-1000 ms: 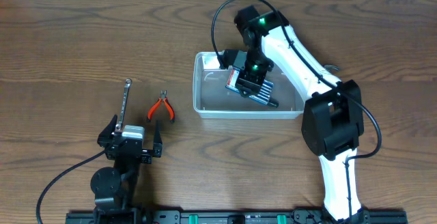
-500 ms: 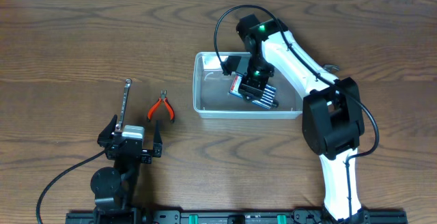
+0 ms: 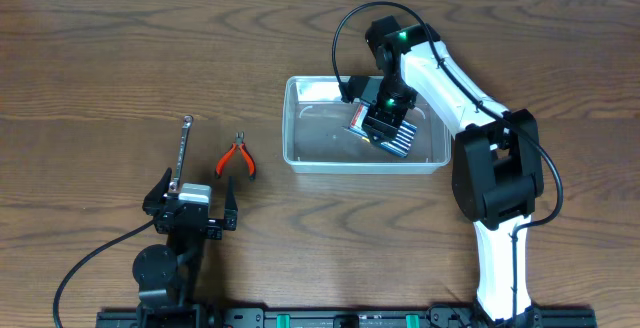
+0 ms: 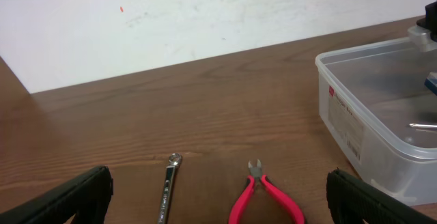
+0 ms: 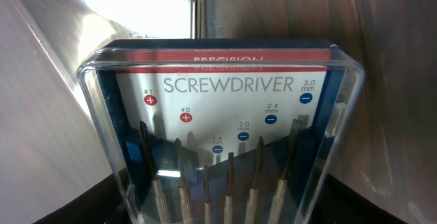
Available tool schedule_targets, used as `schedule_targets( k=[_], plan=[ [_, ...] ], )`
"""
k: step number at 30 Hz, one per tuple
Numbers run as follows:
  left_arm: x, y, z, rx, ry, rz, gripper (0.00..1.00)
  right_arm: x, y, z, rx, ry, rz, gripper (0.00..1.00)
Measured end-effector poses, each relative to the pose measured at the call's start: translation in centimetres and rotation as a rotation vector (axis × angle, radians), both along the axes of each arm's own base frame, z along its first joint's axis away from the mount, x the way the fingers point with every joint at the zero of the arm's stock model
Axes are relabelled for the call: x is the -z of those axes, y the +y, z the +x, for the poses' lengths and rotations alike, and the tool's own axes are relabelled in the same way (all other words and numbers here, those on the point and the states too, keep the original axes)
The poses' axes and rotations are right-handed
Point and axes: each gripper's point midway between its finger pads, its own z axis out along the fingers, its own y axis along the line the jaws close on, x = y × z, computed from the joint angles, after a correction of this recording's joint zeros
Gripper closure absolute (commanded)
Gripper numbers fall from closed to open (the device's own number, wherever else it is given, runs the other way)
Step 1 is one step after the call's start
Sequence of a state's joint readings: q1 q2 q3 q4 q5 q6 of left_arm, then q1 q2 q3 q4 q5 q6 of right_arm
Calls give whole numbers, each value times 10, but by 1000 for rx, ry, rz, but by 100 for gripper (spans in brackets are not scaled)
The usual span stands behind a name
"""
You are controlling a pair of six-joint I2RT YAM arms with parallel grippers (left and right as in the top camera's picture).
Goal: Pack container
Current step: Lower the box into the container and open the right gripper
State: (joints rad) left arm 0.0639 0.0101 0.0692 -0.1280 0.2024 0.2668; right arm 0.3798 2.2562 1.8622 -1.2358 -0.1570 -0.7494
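Note:
My right gripper holds the screwdriver set [image 3: 392,136] inside the container's sides, with the container's bottom showing below and around it, so my right gripper needs to open its fingers.
The clear container [image 3: 318,140] stands right of the table's centre; its near corner shows in the left wrist view [image 4: 369,115]. My right gripper [image 3: 380,106] is shut on a clear-cased precision screwdriver set [image 3: 392,136], held tilted over the container's right half. In the right wrist view the set [image 5: 225,115] fills the frame between my fingers [image 5: 225,214], with the container's floor behind it. My left gripper [image 3: 195,198] is open and empty near the front left; its fingers show in the left wrist view [image 4: 222,203].
Red-handled pliers [image 3: 237,158] and a silver wrench [image 3: 183,153] lie on the table just beyond my left gripper, and show in the left wrist view as pliers [image 4: 266,197] and wrench [image 4: 167,190]. A thin metal shaft [image 4: 423,123] lies inside the container.
My right gripper has carried the screwdriver set to the right, from the container's middle to its right half. The left arm, pliers and wrench have not moved.

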Motion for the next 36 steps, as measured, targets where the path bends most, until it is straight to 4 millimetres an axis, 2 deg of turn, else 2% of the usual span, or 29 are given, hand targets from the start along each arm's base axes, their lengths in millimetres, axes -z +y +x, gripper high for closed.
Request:
schedule_targets(
  k=[8, 14, 22, 25, 33, 36],
  plan=[
    [0, 0, 0, 0, 0, 0, 2, 0, 0, 0, 0, -1, 1, 48],
    [0, 0, 0, 0, 0, 0, 2, 1, 0, 0, 0, 1, 0, 44],
    [0, 0, 0, 0, 0, 0, 2, 3, 0, -1, 1, 8, -2, 34],
    [0, 0, 0, 0, 0, 0, 2, 3, 0, -1, 1, 8, -2, 24],
    [0, 0, 0, 0, 0, 0, 2, 3, 0, -1, 2, 10, 0, 15],
    [0, 0, 0, 0, 0, 0, 2, 3, 0, -1, 4, 10, 0, 8]
  ],
)
